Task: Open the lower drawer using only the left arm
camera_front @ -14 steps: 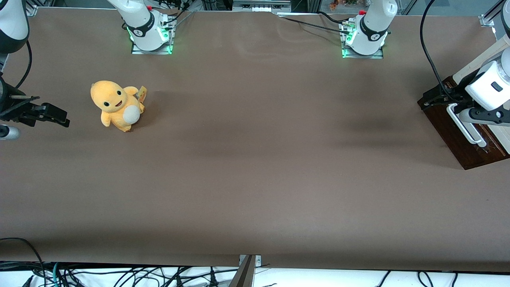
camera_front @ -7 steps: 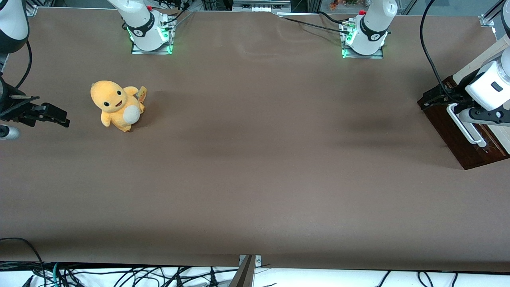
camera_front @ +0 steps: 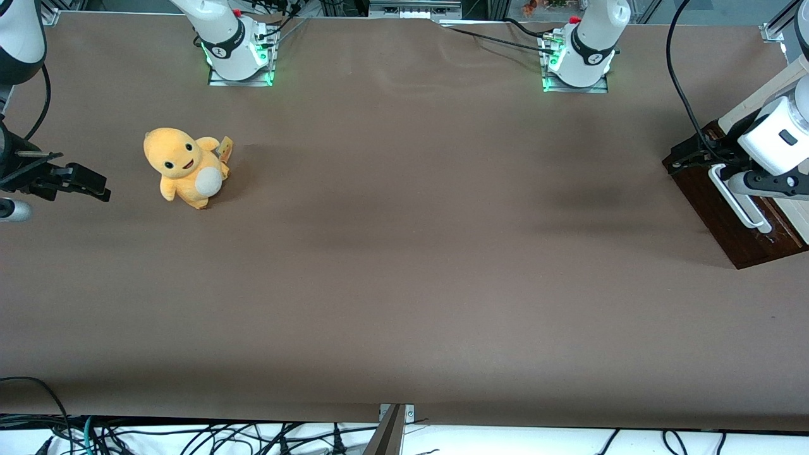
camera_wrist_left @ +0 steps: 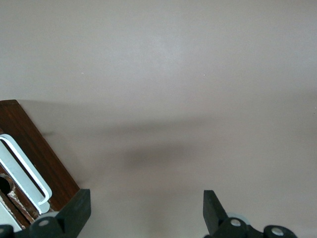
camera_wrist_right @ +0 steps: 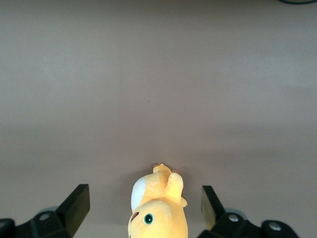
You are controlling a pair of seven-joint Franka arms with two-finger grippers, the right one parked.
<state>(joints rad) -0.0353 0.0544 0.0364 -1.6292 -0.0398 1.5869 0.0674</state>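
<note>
The drawer's front is a broad flat board (camera_wrist_left: 42, 153), so my gripper should next grab the drawer by its white bar handle (camera_wrist_left: 26, 171). Then it can open the drawer.
The lower drawer (camera_front: 720, 215) shows its dark brown wooden front at the working arm's end of the table. Its long white bar handle (camera_front: 738, 201) runs along that front. The left arm's white wrist (camera_front: 774, 142) hangs over the drawer, and the gripper (camera_front: 733, 174) is at the handle's end farther from the front camera. In the left wrist view the gripper (camera_wrist_left: 147, 208) is open, with only bare table between its fingertips. The drawer front (camera_wrist_left: 37, 148) and handle (camera_wrist_left: 25, 171) lie just outside one black finger (camera_wrist_left: 74, 208). I cannot tell how far out the drawer stands.
A yellow plush toy (camera_front: 186, 167) sits toward the parked arm's end of the table, also in the right wrist view (camera_wrist_right: 158, 208). Two arm bases (camera_front: 578, 60) with green lights stand along the table edge farthest from the front camera. A cream cabinet panel (camera_front: 758, 95) rises above the drawer.
</note>
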